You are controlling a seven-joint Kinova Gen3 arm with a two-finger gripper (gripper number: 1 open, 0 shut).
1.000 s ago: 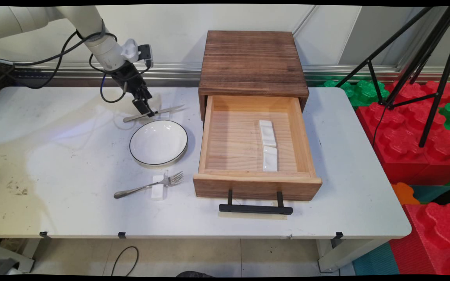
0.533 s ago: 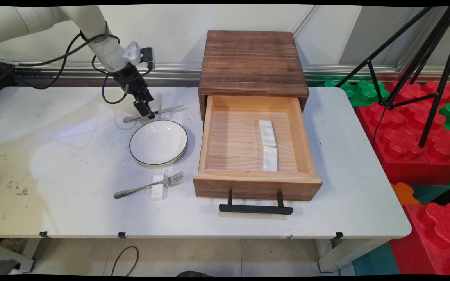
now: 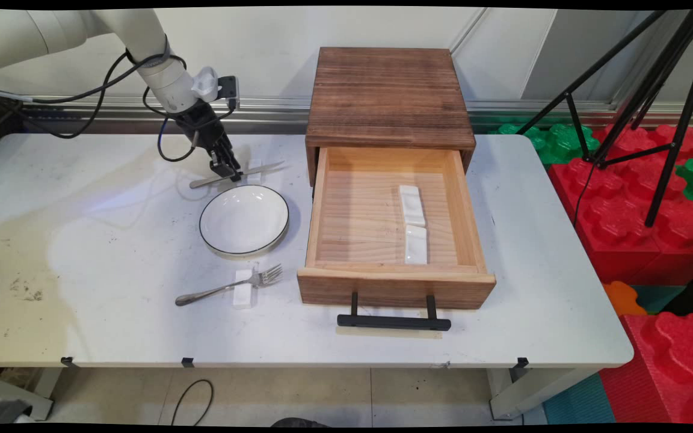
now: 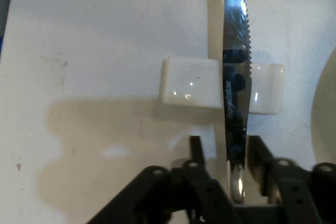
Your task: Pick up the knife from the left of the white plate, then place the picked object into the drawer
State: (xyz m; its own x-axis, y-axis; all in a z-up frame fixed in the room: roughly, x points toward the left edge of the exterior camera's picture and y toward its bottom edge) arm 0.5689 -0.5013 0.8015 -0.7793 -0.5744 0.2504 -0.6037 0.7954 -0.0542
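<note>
My gripper grabs the steel table knife's handle where the blade begins next, to set the knife in the open drawer.
A serrated table knife [image 3: 253,170] [image 4: 235,77] lies across a small white rest [image 3: 255,165] [image 4: 189,82] on the table, behind a white bowl with a dark rim [image 3: 244,219]. My gripper [image 3: 230,175] [image 4: 226,153] is down at the middle of the knife. It is open, with one finger on each side of the blade. The right finger is close to the metal and a gap shows on the left. The bowl's edge [image 4: 328,103] shows at the right of the hand view.
A fork [image 3: 226,287] rests on a second white rest [image 3: 243,294] in front of the bowl. A wooden cabinet [image 3: 388,96] has its drawer [image 3: 394,282] pulled out, with two white rests [image 3: 412,205] [image 3: 416,244] inside. A black tripod [image 3: 653,90] and red foam blocks [image 3: 635,204] stand to the right.
The wrist has swung slightly down and to the right while the fingertips stay at the knife. The knife, bowl and fork have not moved.
</note>
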